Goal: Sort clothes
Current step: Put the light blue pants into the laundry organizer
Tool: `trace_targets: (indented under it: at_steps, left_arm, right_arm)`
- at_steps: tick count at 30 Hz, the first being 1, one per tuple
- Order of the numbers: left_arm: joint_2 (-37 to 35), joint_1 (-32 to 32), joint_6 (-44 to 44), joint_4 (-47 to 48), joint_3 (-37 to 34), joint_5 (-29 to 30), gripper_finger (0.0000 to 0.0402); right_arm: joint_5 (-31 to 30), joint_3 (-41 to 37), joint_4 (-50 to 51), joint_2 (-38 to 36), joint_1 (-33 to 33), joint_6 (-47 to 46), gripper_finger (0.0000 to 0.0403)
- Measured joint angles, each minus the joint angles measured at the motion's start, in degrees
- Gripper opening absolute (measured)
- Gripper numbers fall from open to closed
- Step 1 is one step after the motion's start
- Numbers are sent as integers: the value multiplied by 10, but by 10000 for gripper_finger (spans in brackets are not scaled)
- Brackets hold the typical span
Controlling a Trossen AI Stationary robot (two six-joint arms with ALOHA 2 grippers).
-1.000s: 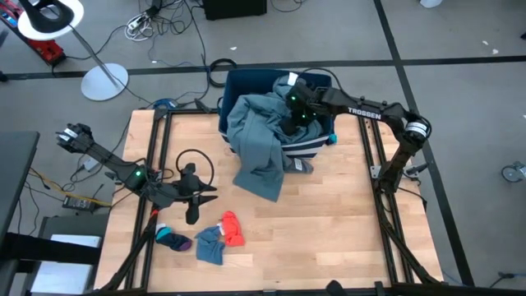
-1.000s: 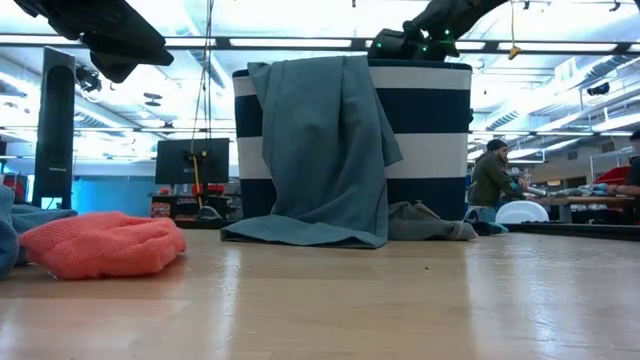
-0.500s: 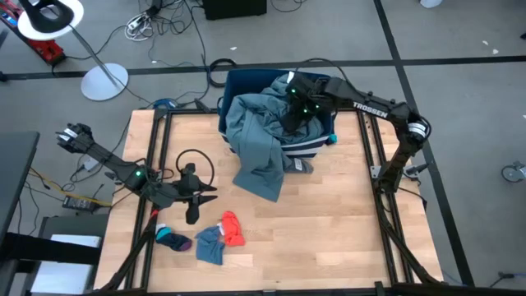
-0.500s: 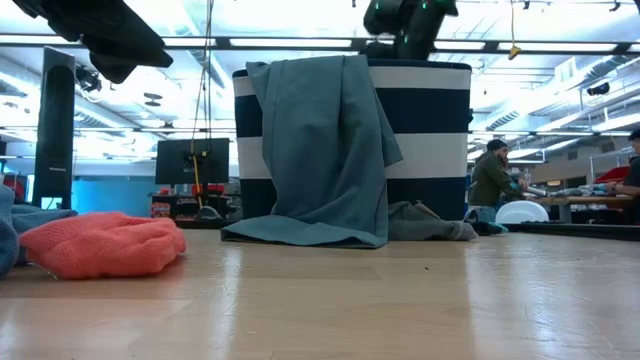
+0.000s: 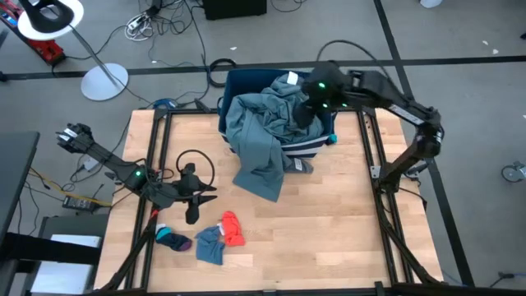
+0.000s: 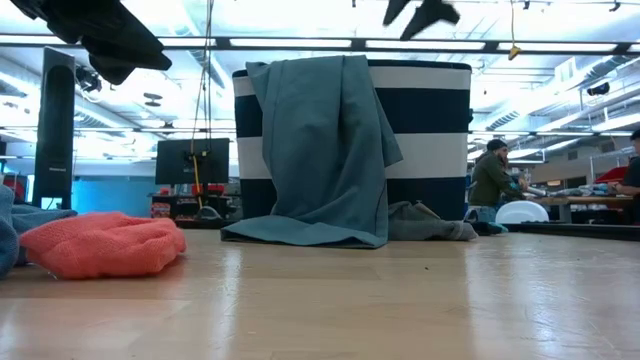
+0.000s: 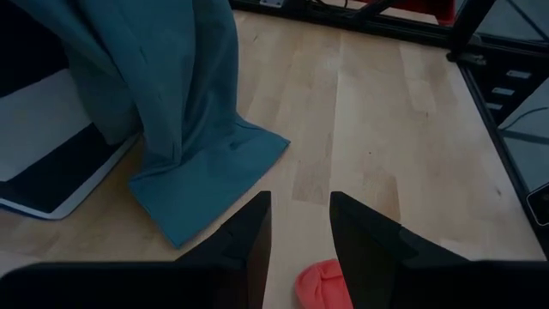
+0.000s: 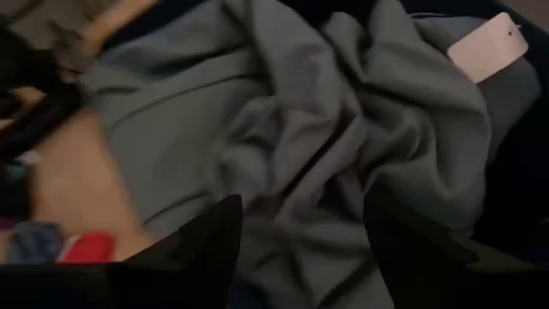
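Note:
My right gripper picks up the teal-grey garment [image 5: 261, 136] by its draped lower end [image 5: 261, 181] next, to tuck the garment fully into the navy striped bin.
A teal-grey garment [image 5: 261, 136] is bunched in the navy striped bin [image 5: 322, 138]. It drapes over the bin's near-left rim, and its lower end [image 7: 206, 167] lies on the table. My right gripper [image 8: 302, 210] hangs open high above the bin, over the bunched cloth, touching nothing; in the low view this right gripper [image 6: 420, 12] shows at the top edge. My left gripper [image 7: 300, 227] stands open above the table's left part, pointing toward the table's right, with nothing between its fingers. A coral piece [image 5: 233, 228], a blue piece [image 5: 209, 244] and a dark piece [image 5: 174, 240] lie near the front left.
A dark grey piece [image 5: 301, 167] lies at the bin's foot on the near side. A white tag [image 8: 489, 47] shows on the cloth inside the bin. Bare wood [image 5: 329, 222] spreads over the table's near right. Black frame rails [image 5: 376, 156] run along both side edges.
My right gripper has opened and risen from the bin's rim to high above it, drawing back a little toward the table's right. The teal-grey garment stays bunched in the bin and draped over the rim.

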State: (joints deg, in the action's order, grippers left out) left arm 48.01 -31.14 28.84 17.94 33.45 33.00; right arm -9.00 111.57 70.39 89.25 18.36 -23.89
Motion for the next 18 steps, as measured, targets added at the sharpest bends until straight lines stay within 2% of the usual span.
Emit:
trace_targets:
  at_steps: [4, 10, 14, 18]
  left_arm:
    - [0, 0, 0, 0, 0, 0, 126]
    - [0, 0, 0, 0, 0, 0, 126]
    - [0, 0, 2, 0, 0, 0, 126]
    - [0, 0, 2, 0, 0, 0, 126]
  right_arm:
    - [-27, 0, 27, -31, -63, -38, 237]
    - [-108, -5, 78, -39, -204, -102, 228]
    - [-170, -41, 78, -38, -303, -148, 220]
    - [-243, -109, 79, -44, -372, -219, 211]
